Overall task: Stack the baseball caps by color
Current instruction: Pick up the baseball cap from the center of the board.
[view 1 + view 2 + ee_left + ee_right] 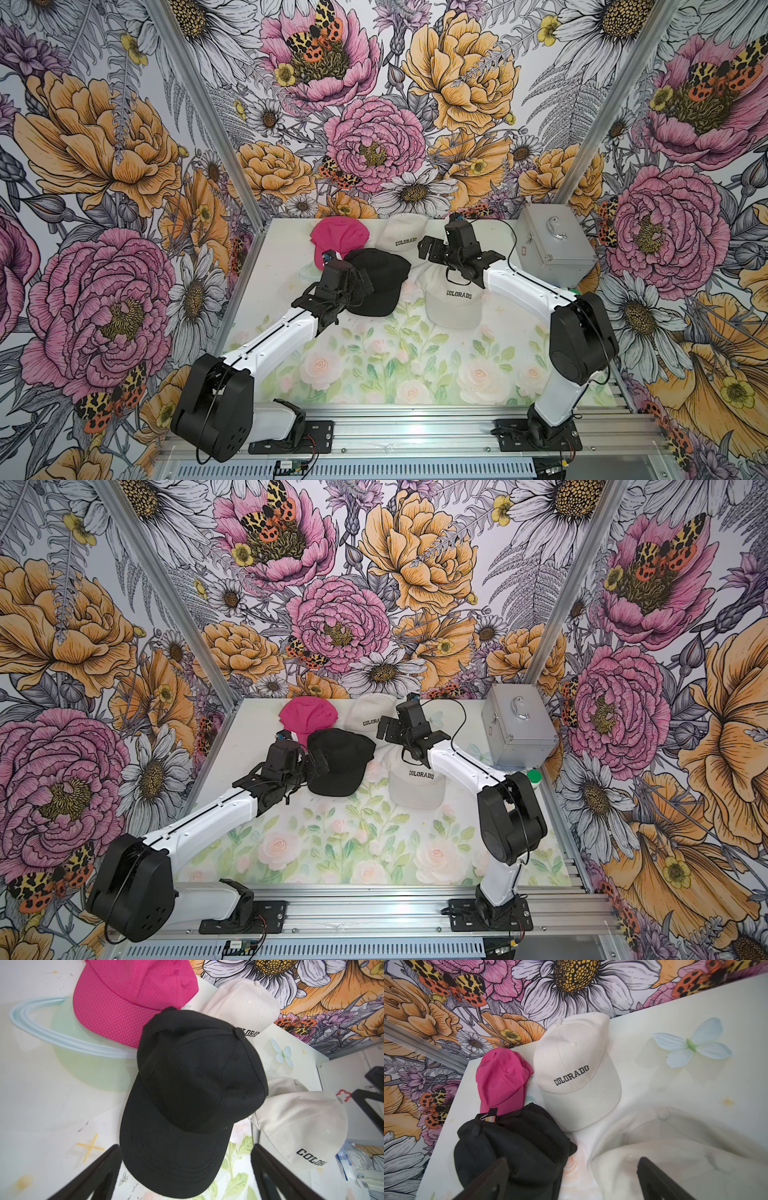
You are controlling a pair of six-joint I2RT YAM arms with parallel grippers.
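My right gripper next needs to grab the visor's edge on the cream cap by the wall to stack it, leaving some visor for my left gripper and the cap's top free.
Several baseball caps lie at the back of the table. In both top views a hot pink cap [338,239] sits far left. A black cap [380,282] lies in front of it, its brim toward me. One cream "COLORADO" cap [405,239] rests by the back wall and another [453,299] nearer the middle. My left gripper [186,1147] is open, its fingers either side of the black cap's [193,1088] brim. My right gripper [574,1159] is open above the gap between the black cap [512,1147] and the nearer cream cap [675,1147], holding nothing.
A silver metal case [555,241] stands at the back right, beside my right arm. A green-lidded bottle [534,777] peeks out behind that arm's elbow. Floral walls close in on three sides, and an aluminium rail [415,428] runs along the front.
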